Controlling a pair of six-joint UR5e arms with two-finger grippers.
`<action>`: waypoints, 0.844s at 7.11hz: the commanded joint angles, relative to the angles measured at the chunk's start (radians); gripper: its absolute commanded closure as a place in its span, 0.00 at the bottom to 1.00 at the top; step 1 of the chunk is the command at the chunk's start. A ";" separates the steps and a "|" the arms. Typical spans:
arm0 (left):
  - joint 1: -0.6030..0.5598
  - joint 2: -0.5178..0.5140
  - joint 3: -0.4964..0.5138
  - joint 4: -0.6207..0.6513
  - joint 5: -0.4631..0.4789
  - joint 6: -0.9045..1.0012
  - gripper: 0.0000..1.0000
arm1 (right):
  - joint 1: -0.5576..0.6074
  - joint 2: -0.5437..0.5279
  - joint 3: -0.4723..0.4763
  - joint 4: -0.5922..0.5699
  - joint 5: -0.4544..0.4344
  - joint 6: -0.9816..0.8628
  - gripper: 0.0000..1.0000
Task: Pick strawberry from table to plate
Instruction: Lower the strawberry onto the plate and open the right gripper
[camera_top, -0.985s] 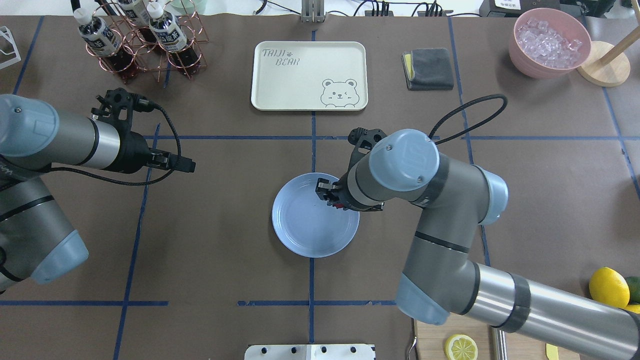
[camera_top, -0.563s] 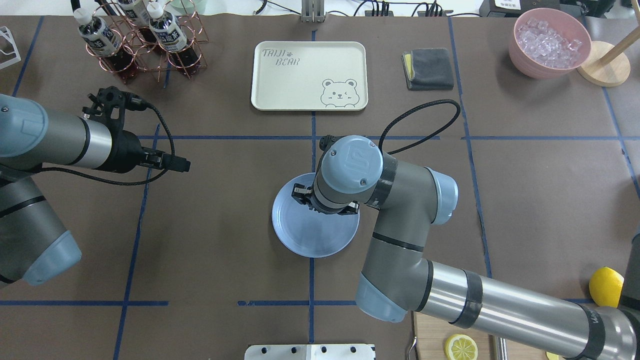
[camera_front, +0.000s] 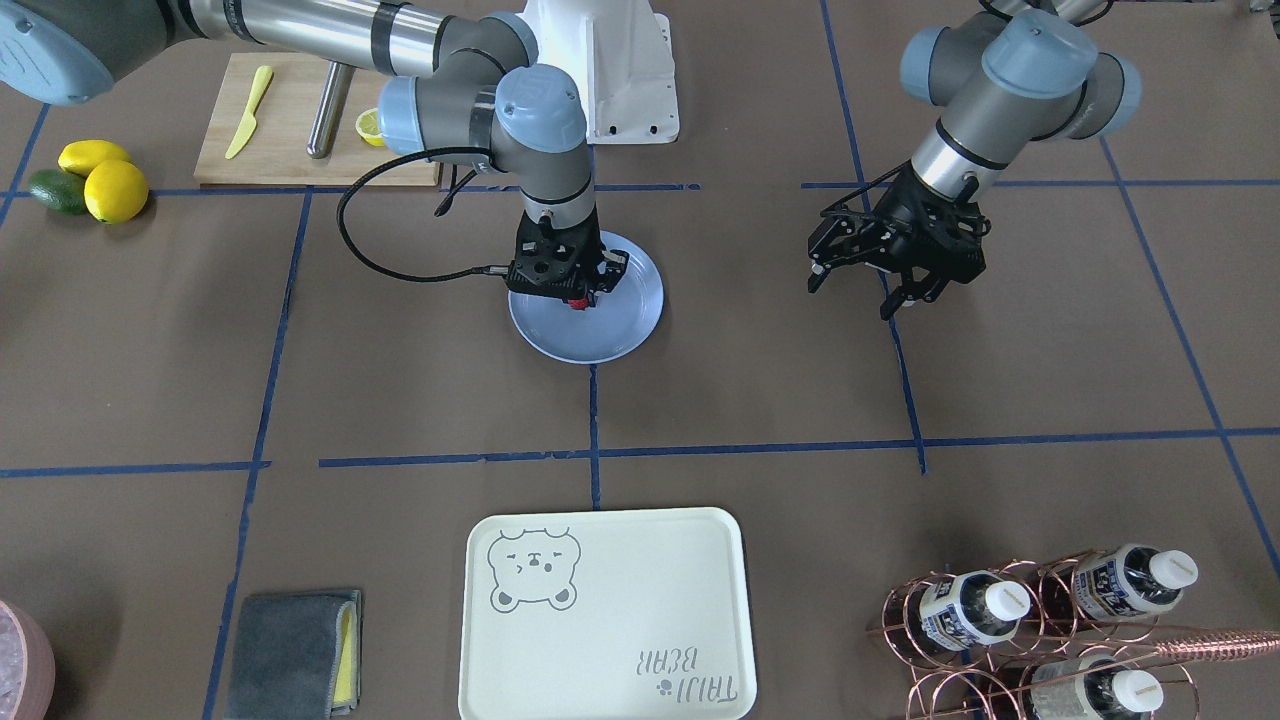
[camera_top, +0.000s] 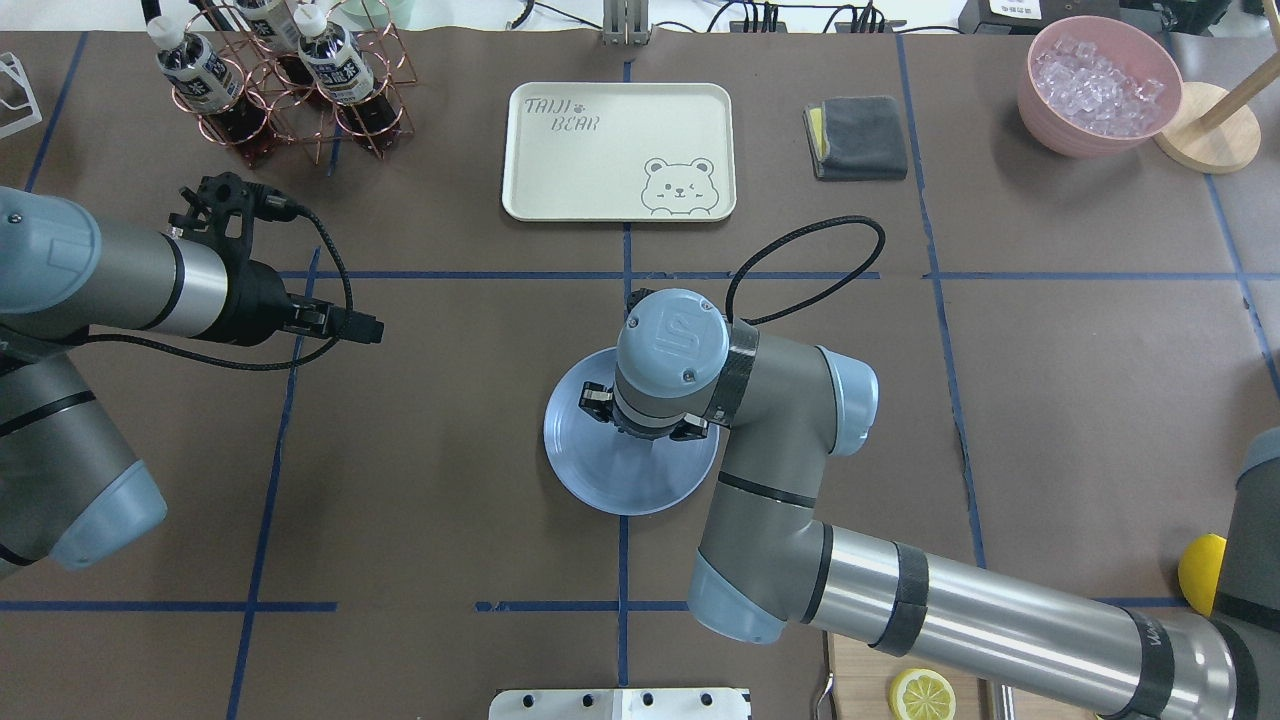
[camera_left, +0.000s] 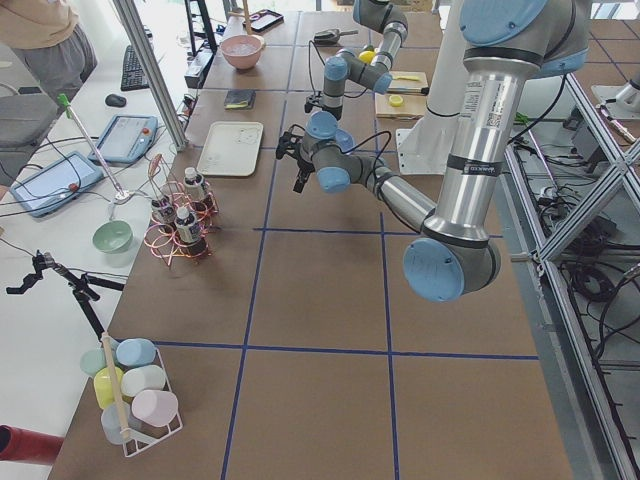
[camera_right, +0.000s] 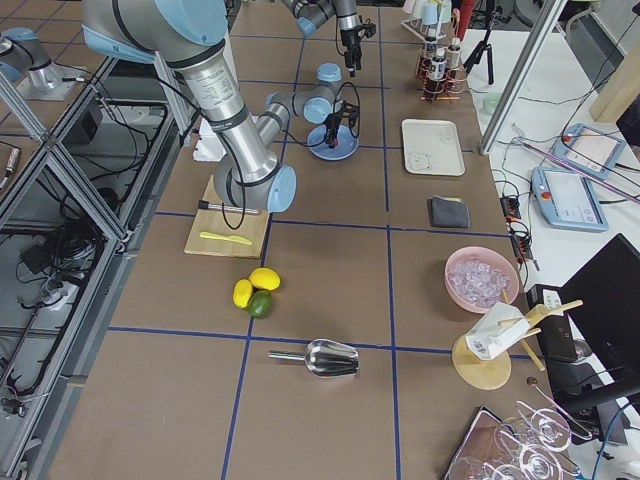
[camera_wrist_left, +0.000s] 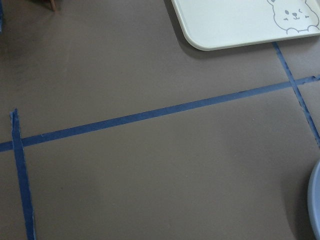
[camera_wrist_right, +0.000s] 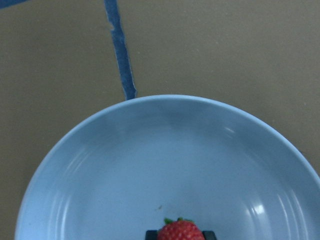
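The strawberry's lower edge (camera_front: 579, 305) (camera_wrist_right: 180, 232) reaches the bottom of the plate, inside the plate's rim, so the robot's right gripper will let go of the strawberry, which would rest there.
My right gripper (camera_front: 575, 298) hangs low over the light-blue plate (camera_top: 612, 482), shut on the small red strawberry (camera_front: 576, 303). The right wrist view shows the strawberry (camera_wrist_right: 181, 231) at the bottom edge between two dark fingertips, over the inside of the plate (camera_wrist_right: 100, 165). Whether the berry touches the plate I cannot tell. From overhead the right wrist hides both gripper and berry. My left gripper (camera_front: 852, 296) hovers open and holds nothing above the brown table (camera_top: 450, 400), well off to the plate's side.
A cream bear tray (camera_top: 618, 150) lies beyond the plate. A copper bottle rack (camera_top: 290, 80), a grey cloth (camera_top: 856, 137) and a pink bowl of ice (camera_top: 1098, 85) line the far edge. Lemons (camera_front: 105, 180) and a cutting board (camera_front: 300, 120) sit near the right arm's base.
My right arm has swung left with the strawberry, from the plate's right rim to over its middle. The left arm drew back slightly, then held still.
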 joint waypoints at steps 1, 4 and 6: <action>0.000 -0.004 0.002 0.000 0.002 -0.003 0.00 | -0.002 0.002 -0.004 -0.001 0.000 -0.006 1.00; 0.000 -0.004 0.002 0.000 0.002 -0.003 0.00 | -0.005 0.032 -0.040 0.001 0.001 -0.010 1.00; 0.002 -0.004 0.002 -0.002 0.000 -0.003 0.00 | -0.005 0.033 -0.041 -0.001 0.000 -0.009 0.01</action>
